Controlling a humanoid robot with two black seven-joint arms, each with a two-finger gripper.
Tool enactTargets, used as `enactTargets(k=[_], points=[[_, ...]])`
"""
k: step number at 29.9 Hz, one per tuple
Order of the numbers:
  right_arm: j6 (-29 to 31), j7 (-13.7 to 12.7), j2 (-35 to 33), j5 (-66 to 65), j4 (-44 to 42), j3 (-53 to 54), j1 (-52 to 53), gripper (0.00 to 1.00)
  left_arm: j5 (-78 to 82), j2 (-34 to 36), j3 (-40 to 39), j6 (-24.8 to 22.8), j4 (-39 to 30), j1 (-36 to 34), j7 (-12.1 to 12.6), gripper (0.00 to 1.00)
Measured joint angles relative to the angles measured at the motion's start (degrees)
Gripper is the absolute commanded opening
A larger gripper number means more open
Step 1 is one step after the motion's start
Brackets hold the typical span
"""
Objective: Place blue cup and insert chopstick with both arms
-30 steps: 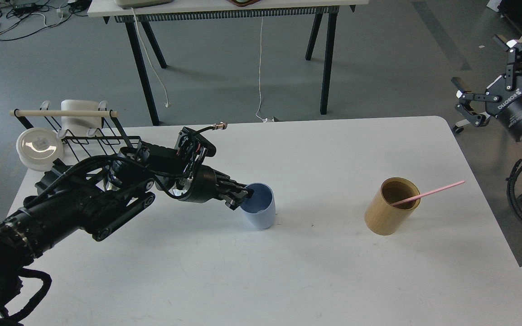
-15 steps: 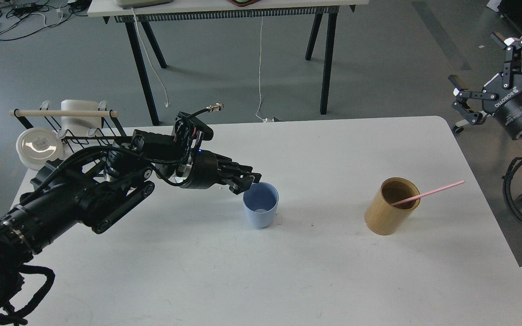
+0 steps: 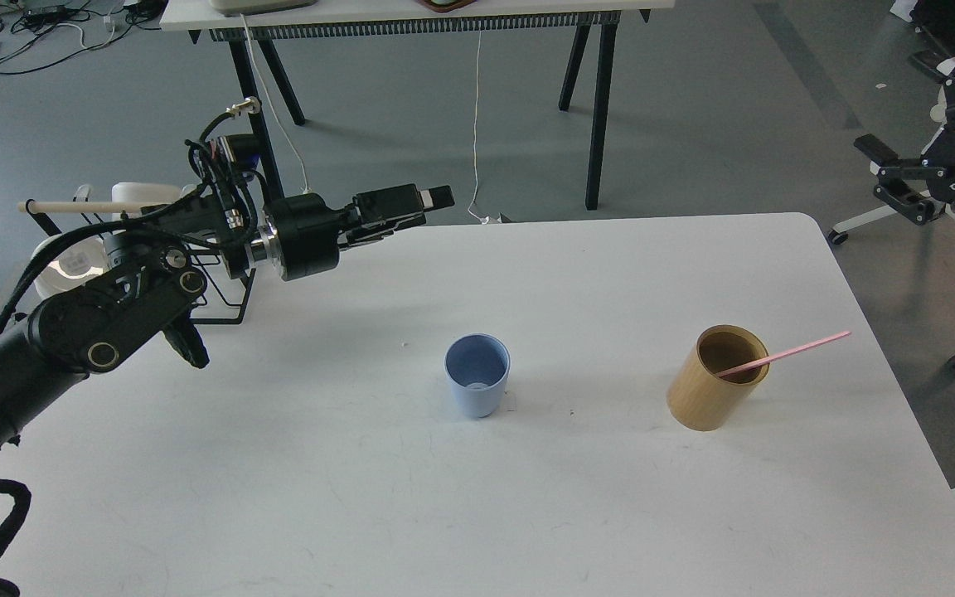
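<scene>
My right gripper grabs the pink straw's upper end (image 3: 839, 335) next, since the straw's lower end stays free for the blue cup (image 3: 477, 386).
The blue cup (image 3: 477, 386) stands upright and alone near the middle of the white table (image 3: 610, 514). The pink straw (image 3: 786, 353) leans in the tan wooden holder (image 3: 715, 378) to the cup's right, its top end sticking out to the right. My left gripper (image 3: 432, 206) is raised above the table's back left, well up and left of the cup, open and empty. My right gripper (image 3: 900, 112) hovers off the table's right edge, above the floor, open wide and empty.
A black wire rack (image 3: 196, 249) with a wooden rod (image 3: 88, 205), a white mug (image 3: 133, 195) and a round white lid (image 3: 71, 261) sit at the table's back left, behind my left arm. A black-legged table (image 3: 411, 16) stands beyond.
My left gripper let go of the blue cup, which now stands upright, and drew back up and to the left. My right gripper moved slightly right and up.
</scene>
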Motion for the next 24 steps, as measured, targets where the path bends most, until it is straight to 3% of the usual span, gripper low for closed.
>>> enactTargets(k=[7, 16, 24], points=[[0.0, 0.0, -10.7, -19.1, 7.9, -0.1, 0.2, 0.99, -18.9, 1.5, -1.0, 0.0, 0.0, 0.4, 0.0, 0.89], [0.0, 0.0, -26.0, -43.2, 25.4, -1.0, -0.3, 0.99, -23.6, 1.0, -1.2, 0.0, -0.1, 0.6, 0.0, 0.92], [-14.6, 0.0, -28.4, -55.8, 32.7, -11.4, -0.5, 0.99, -29.7, 0.7, -1.3, 0.0, -0.1, -0.6, 0.0, 0.92]])
